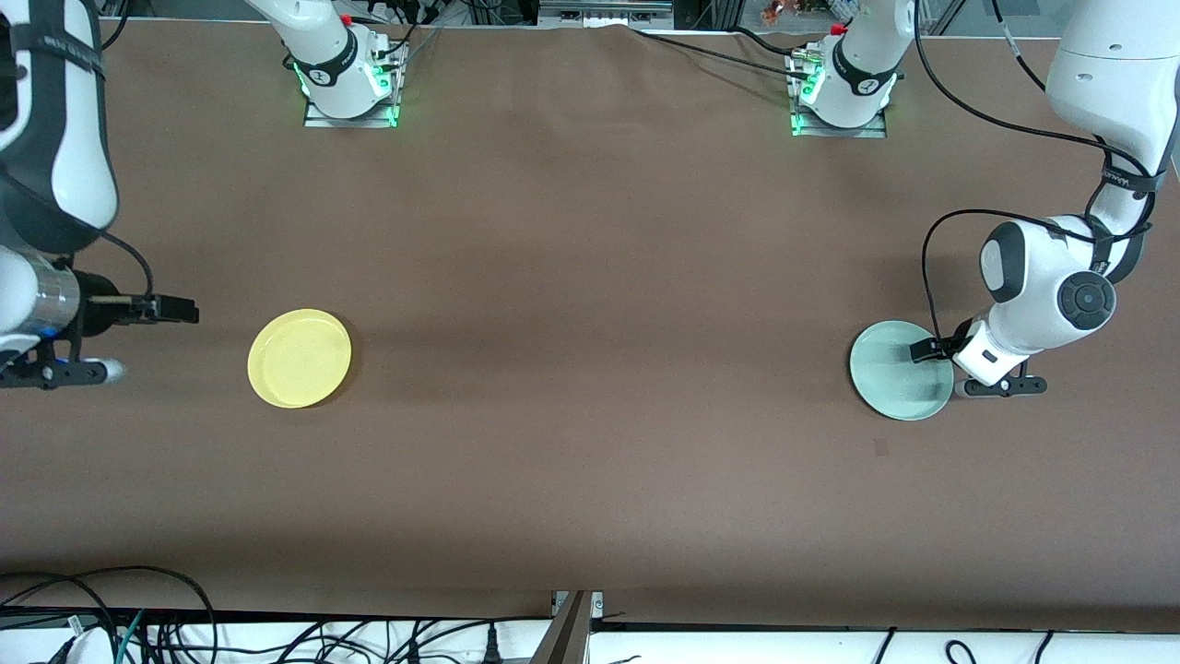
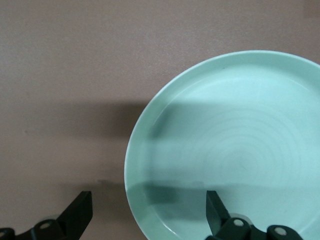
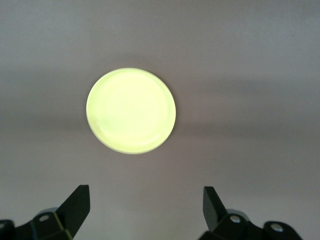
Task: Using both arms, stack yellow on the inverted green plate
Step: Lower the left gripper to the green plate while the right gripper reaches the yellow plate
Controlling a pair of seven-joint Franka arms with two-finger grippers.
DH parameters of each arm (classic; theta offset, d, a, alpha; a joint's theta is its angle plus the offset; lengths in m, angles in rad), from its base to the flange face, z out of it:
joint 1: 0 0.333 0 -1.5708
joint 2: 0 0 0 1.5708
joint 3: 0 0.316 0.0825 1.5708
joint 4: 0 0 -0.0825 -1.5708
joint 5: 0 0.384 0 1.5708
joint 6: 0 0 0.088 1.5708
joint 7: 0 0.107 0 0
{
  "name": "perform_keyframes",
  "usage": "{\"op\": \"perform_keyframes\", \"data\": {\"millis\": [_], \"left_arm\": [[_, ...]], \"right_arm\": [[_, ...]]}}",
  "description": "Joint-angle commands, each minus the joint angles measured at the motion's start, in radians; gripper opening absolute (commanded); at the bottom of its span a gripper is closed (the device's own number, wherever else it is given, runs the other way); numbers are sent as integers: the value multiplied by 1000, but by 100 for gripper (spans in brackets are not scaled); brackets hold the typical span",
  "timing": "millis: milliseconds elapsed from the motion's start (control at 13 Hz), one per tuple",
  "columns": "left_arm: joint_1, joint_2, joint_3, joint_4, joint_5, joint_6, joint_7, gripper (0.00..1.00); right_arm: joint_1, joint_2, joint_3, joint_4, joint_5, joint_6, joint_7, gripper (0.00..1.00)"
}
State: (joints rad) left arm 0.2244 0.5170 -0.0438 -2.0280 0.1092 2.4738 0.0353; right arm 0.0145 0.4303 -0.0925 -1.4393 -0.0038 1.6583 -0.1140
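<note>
The fingers of my left gripper straddle the green plate's rim low down, so closing now would catch the plate, and it is time to close on it.
The yellow plate (image 1: 300,358) lies rim up on the brown table toward the right arm's end. It also shows in the right wrist view (image 3: 131,110). My right gripper (image 1: 180,311) is open and empty in the air (image 3: 145,205), beside the yellow plate and apart from it. The pale green plate (image 1: 896,371) lies rim up toward the left arm's end, and its inside shows in the left wrist view (image 2: 235,150). My left gripper (image 1: 933,352) is open and low over the green plate's rim (image 2: 147,212). One finger is over the plate's inside, the other over the table.
Both arm bases (image 1: 350,83) (image 1: 843,92) stand along the table's edge farthest from the front camera. Cables (image 1: 166,627) run along the edge nearest to it. The brown table (image 1: 590,350) stretches wide between the two plates.
</note>
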Motion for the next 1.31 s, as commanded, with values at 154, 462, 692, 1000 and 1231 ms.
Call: {"op": "perform_keyframes", "data": {"millis": [154, 462, 692, 1000, 1231], "left_arm": [[29, 15, -10, 12, 21, 11, 66, 77], [36, 17, -10, 15, 21, 11, 100, 38], [35, 15, -10, 15, 21, 7, 100, 10], [30, 9, -11, 18, 21, -12, 95, 0], [26, -24, -19, 70, 21, -112, 198, 0]], "right_arm": [[-13, 139, 7, -21, 7, 165, 14, 100], [-30, 148, 7, -140, 36, 308, 14, 100], [-64, 165, 8, -217, 113, 426, -15, 100], [-67, 166, 8, -295, 133, 535, -96, 100], [-102, 180, 8, -363, 266, 610, -240, 100]]}}
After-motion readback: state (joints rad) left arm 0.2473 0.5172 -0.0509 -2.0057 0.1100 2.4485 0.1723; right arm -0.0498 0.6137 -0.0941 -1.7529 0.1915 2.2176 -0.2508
